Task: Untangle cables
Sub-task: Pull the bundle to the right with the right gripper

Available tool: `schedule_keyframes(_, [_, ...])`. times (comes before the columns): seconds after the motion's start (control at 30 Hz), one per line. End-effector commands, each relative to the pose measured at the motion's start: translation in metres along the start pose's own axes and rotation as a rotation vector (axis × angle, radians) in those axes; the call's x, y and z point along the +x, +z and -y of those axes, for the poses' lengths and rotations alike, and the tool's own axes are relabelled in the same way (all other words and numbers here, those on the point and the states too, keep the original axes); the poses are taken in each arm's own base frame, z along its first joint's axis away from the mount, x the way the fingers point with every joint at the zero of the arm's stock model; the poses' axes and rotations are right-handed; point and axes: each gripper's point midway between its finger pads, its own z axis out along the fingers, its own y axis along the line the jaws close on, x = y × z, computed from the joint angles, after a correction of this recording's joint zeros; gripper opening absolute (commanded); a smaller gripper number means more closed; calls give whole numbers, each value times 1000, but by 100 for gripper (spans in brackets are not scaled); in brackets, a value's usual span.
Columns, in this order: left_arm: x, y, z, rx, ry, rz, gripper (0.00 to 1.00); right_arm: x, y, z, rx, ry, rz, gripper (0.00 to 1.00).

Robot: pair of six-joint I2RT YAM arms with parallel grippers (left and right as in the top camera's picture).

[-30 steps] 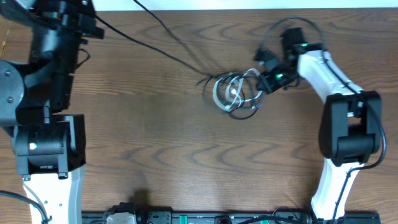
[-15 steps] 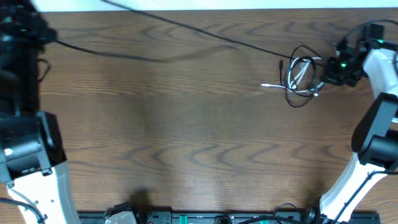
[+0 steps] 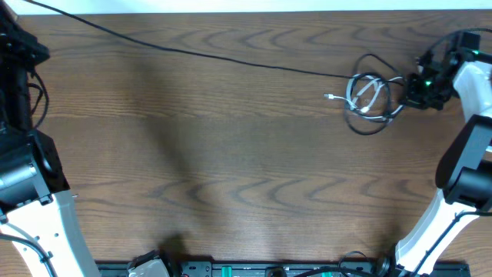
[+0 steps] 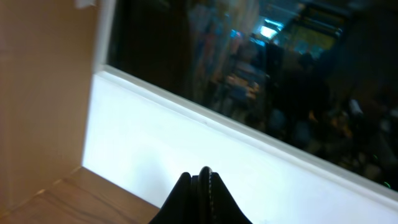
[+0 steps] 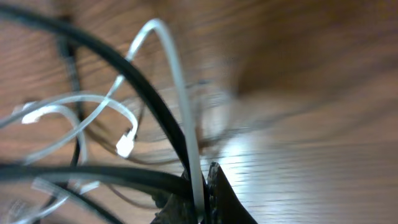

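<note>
The white cable should stay in my right gripper from here until I have moved it about 13 cm to the left, since it's too early to let go while the long black cable runs taut from the tangle.
A tangle of cables (image 3: 370, 98) lies at the table's right: a white cable (image 3: 361, 94) with a small plug looped among thin black ones. One long black cable (image 3: 192, 52) runs taut from the tangle to the top left corner. My right gripper (image 3: 413, 88) is at the tangle's right edge. In the right wrist view it (image 5: 202, 186) is shut on the white cable (image 5: 168, 74) and a black cable (image 5: 124, 68). My left gripper (image 4: 202, 179) is shut, with a thin black cable pinched between its fingers, raised past the table's far left edge.
The left arm (image 3: 19, 92) stands along the left edge and the right arm (image 3: 469, 154) along the right edge. A white wall and a dark window show in the left wrist view. Black equipment lines the table's front edge (image 3: 231, 269).
The right gripper dragged the tangle from the table's middle to the right side. The left arm swung out to the far left, and the long black cable pulled out straight.
</note>
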Motion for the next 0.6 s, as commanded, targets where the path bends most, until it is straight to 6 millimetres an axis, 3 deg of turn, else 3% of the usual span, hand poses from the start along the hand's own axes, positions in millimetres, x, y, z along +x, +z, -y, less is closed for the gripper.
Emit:
schedule_keyframes(0.0, [-6,-6,23,98,23,4,8,5,4,-41,-93,-129,-23,1])
schedule_keyframes(0.13, [-8,-9,38,137,24,13,7,18,12,-74,-125,-228,-67,1])
schedule_keyframes(0.33, [-21,-12,46,166,35,68,7,32,19,-109,-151,-296,-108,4])
schedule_keyframes(0.47, [-24,-13,47,170,18,77,7,41,23,-115,-123,-319,-139,7])
schedule_keyframes(0.57, [-26,-16,51,188,21,81,7,41,23,-112,-102,-312,-140,16])
